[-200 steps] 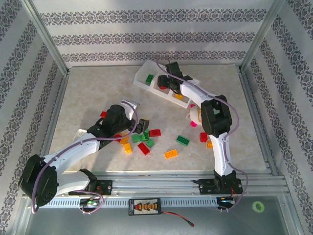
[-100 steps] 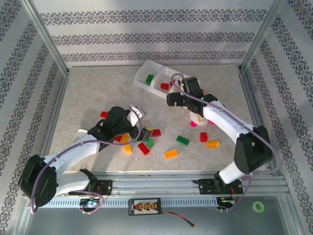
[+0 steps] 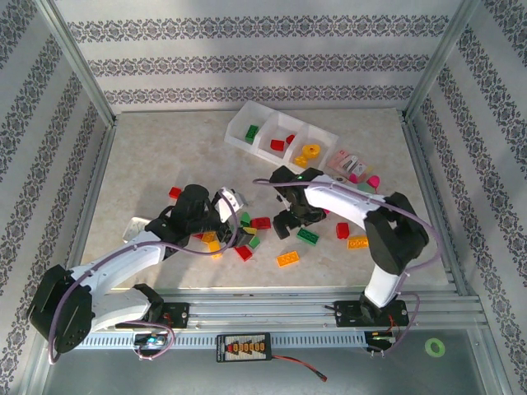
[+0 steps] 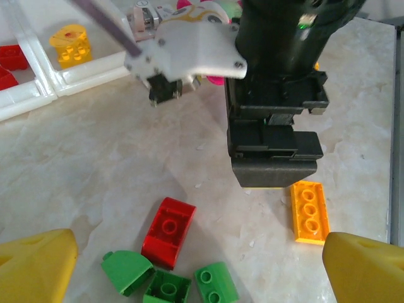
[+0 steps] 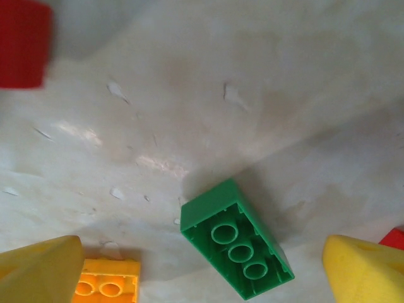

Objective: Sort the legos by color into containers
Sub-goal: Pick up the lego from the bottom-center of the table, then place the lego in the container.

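My right gripper lowers, before closing on the green lego, since table shows below the fingers and closing now would miss.
The white three-compartment tray stands at the back, holding a green lego, a red one and an orange one. Loose legos lie mid-table. My left gripper is open above a red lego and three green ones. An orange lego lies to their right. My right gripper is open, low over the table. An upturned green lego lies untouched between its yellow fingertips. In the top view the two grippers stand close together.
A white plush toy with pink limbs lies with a clear packet right of the tray. More legos are scattered about: red, red, orange, orange. A small white box sits by the left arm. Metal rails border the table.
My right gripper left the tray, swung back to the loose legos mid-table and opened wide. The left gripper crept slightly to the front, staying open.
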